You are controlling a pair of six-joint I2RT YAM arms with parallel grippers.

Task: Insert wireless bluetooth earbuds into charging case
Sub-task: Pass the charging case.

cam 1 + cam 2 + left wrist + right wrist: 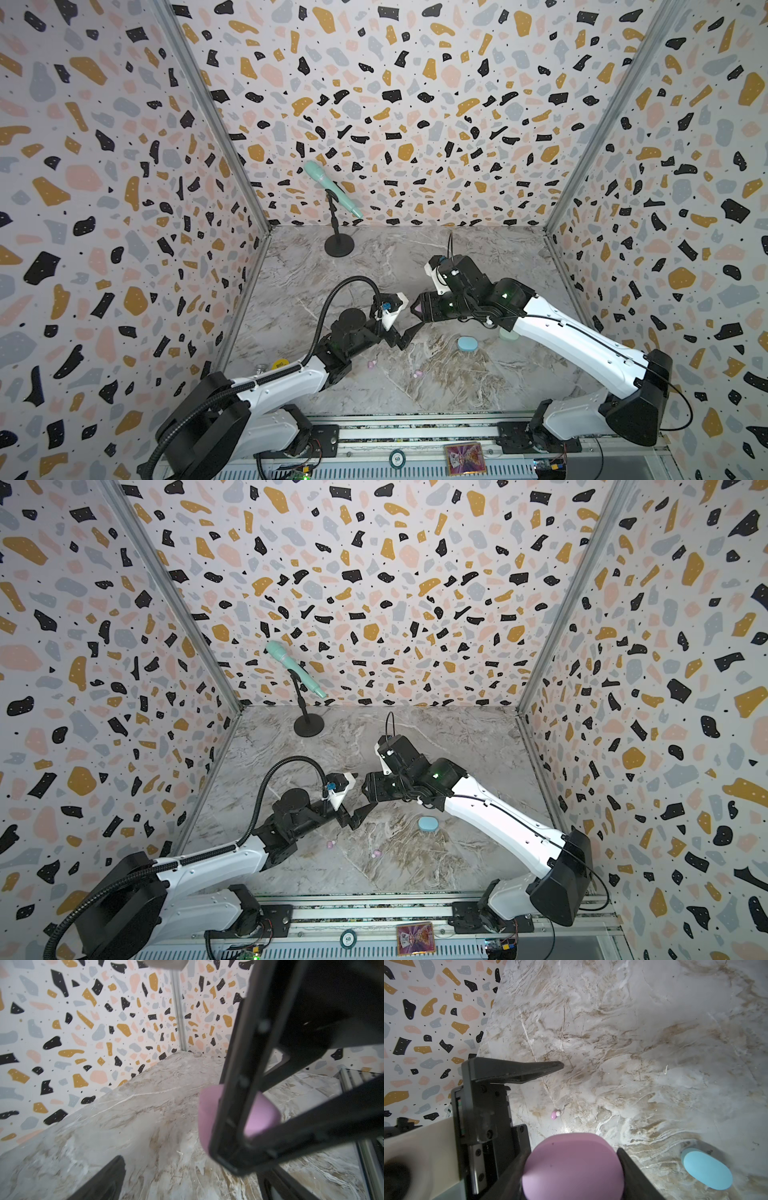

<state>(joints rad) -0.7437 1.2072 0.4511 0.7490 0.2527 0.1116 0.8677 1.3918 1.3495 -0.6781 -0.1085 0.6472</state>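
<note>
The robot's left gripper will next grab the pink charging case (pixel 573 1165) by its body, so the lid stays free to open for putting the earbuds in.
My right gripper (pixel 417 309) (pixel 574 1152) is shut on a pink oval charging case (pixel 573 1165), lid closed, held above the table. The left wrist view shows the same case (pixel 259 1118) behind the right gripper's black fingers. My left gripper (pixel 404 337) (pixel 187 1188) stands open and holds nothing, just below and in front of the pink case, with one finger (pixel 517 1072) beside it. Two tiny pink earbuds (pixel 372 364) (pixel 417 374) lie on the marble table near the left arm; one earbud (pixel 555 1115) shows in the right wrist view.
A light blue case (pixel 468 344) (pixel 707 1169) lies shut on the table right of centre. A mint case (pixel 508 333) is half hidden under the right arm. A teal microphone (pixel 332 189) on a black stand (pixel 339 245) rises at the back. Patterned walls close three sides.
</note>
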